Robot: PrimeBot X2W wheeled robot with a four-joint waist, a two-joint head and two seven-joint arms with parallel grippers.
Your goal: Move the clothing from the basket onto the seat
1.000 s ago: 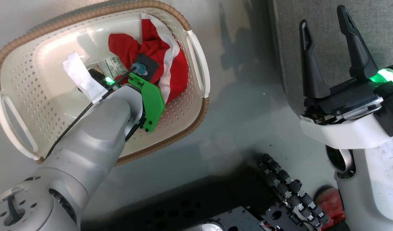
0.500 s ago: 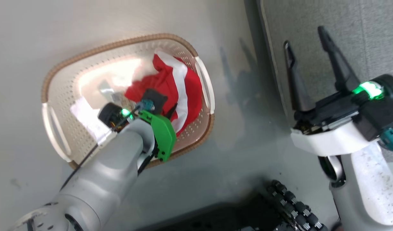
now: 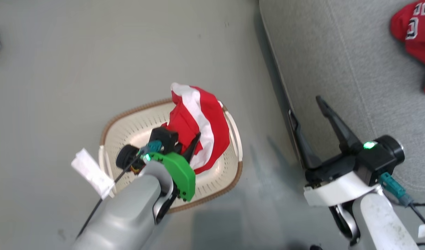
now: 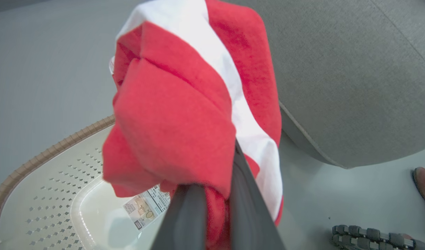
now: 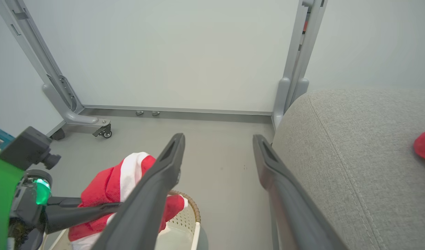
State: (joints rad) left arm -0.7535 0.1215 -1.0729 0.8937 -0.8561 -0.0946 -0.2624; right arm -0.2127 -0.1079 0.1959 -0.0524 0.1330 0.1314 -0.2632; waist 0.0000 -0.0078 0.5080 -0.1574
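I should next use my right gripper to grab the garment by its red fabric beside the white panel, so that I can move the clothing onto the seat (image 3: pixel 354 69).
My left gripper (image 3: pixel 193 140) is shut on a red garment with a white panel (image 3: pixel 202 118), which hangs bunched above the cream perforated basket (image 3: pixel 212 189). In the left wrist view the fabric (image 4: pixel 184 114) drapes over both dark fingers (image 4: pixel 248 201). Below it lie the basket's floor (image 4: pixel 42 198) and paper label (image 4: pixel 146 208). My right gripper (image 3: pixel 304 106) stands open and empty beside the edge of the grey seat (image 3: pixel 354 69). A second red garment with white letters (image 3: pixel 415 34) lies on the seat, far right.
Grey floor surrounds the basket. In the right wrist view, a white partition on a grey wheeled frame (image 5: pixel 101 130) stands behind the basket, beside the seat (image 5: pixel 354 156). A red shoe (image 4: pixel 424 184) is near a black roller wheel of my base.
The head camera has risen and swung, so the basket looks smaller. My left gripper has lifted the red and white garment up from the basket's floor to above its rim.
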